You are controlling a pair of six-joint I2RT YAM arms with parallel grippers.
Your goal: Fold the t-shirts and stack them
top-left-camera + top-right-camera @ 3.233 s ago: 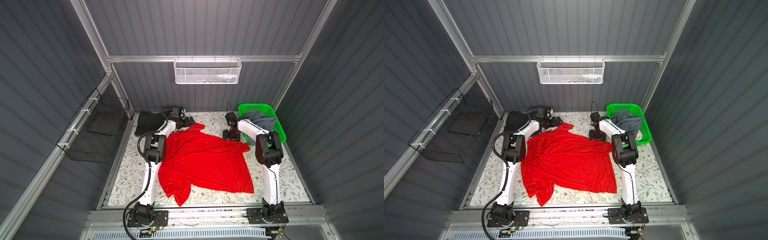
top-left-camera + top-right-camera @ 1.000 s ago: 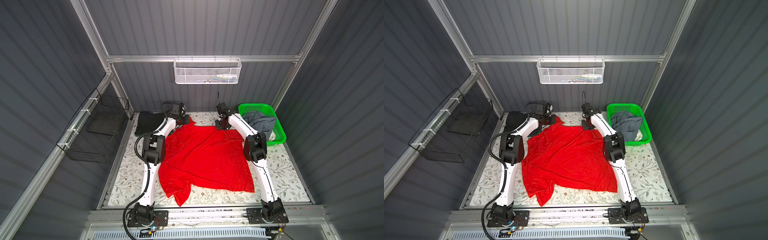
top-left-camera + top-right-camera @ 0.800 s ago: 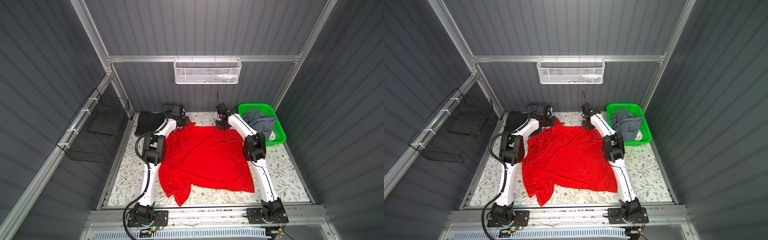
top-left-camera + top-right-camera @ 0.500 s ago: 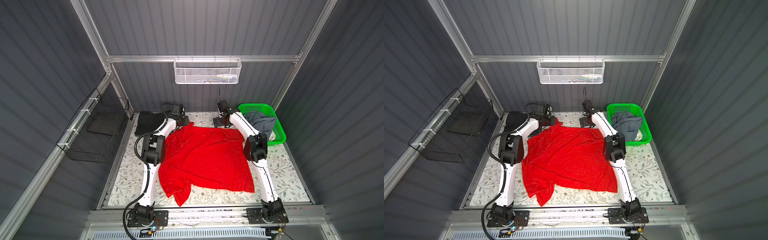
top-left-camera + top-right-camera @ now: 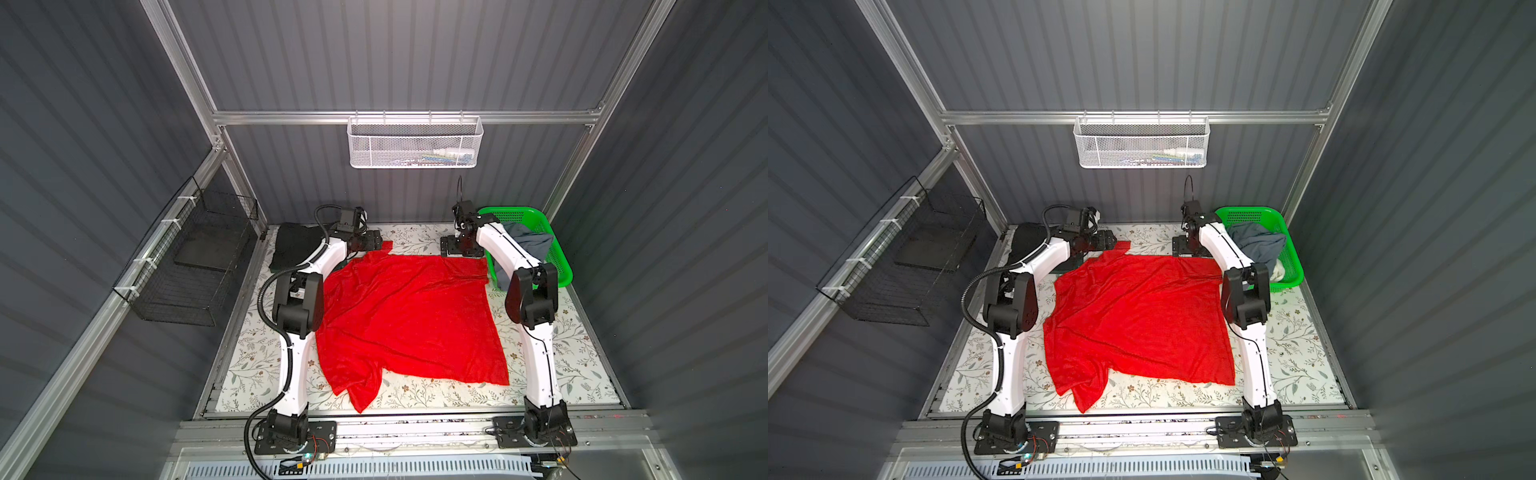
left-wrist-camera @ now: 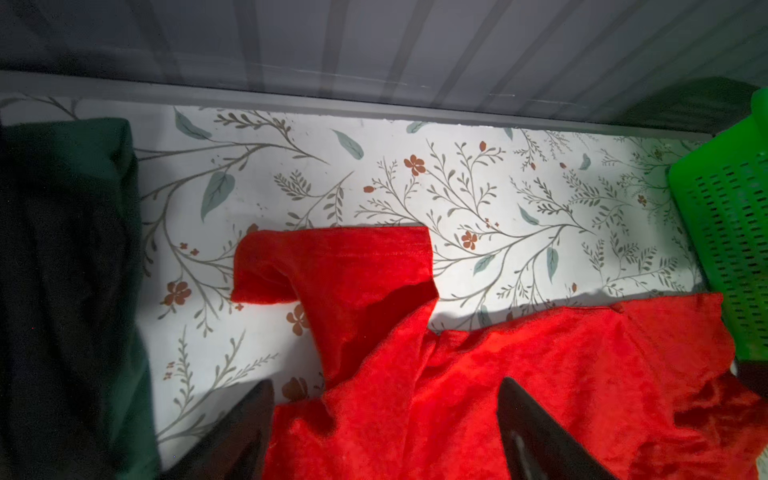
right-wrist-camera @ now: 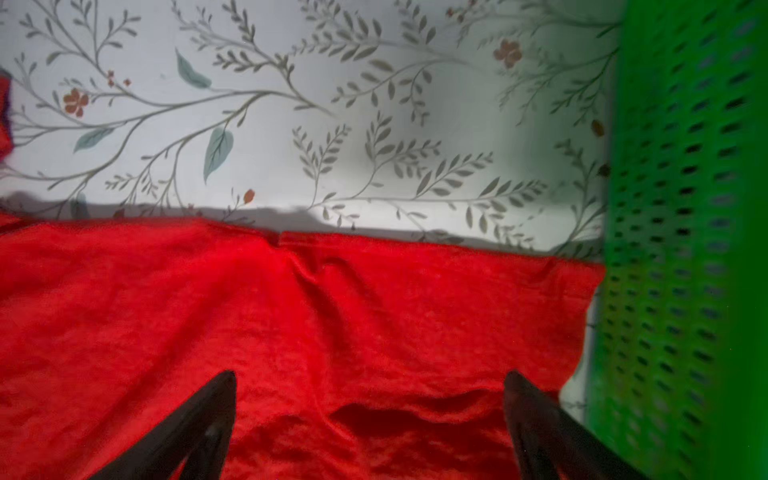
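Observation:
The robot's left gripper will next take hold of the red t-shirt [image 5: 407, 316] at its far sleeve's base [image 5: 372, 258], to straighten the t-shirt's far edge for folding.
A bright red t-shirt [image 5: 407, 316] [image 5: 1133, 316] lies spread over the flowered table, its near left corner bunched. At its far edge both grippers hang just above the cloth. The left gripper [image 5: 372, 242] [image 6: 385, 381] is open over the far left sleeve [image 6: 332, 266]. The right gripper [image 5: 453, 249] [image 7: 370, 374] is open over the straight far hem. Nothing is pinched in either. A slate grey-blue t-shirt [image 5: 528, 245] lies crumpled in the green basket. Dark folded t-shirts [image 5: 293, 245] [image 6: 62, 270] sit at the far left corner.
The green perforated basket [image 5: 559, 266] [image 7: 685, 208] stands at the far right, touching the red shirt's corner. The back wall is close behind both grippers. A black wire basket [image 5: 195, 266] hangs on the left wall and a white mesh basket [image 5: 415, 143] on the back wall.
Both grippers have opened and let go of the red shirt's far edge, which now lies flat. The right gripper has drawn slightly back from the hem.

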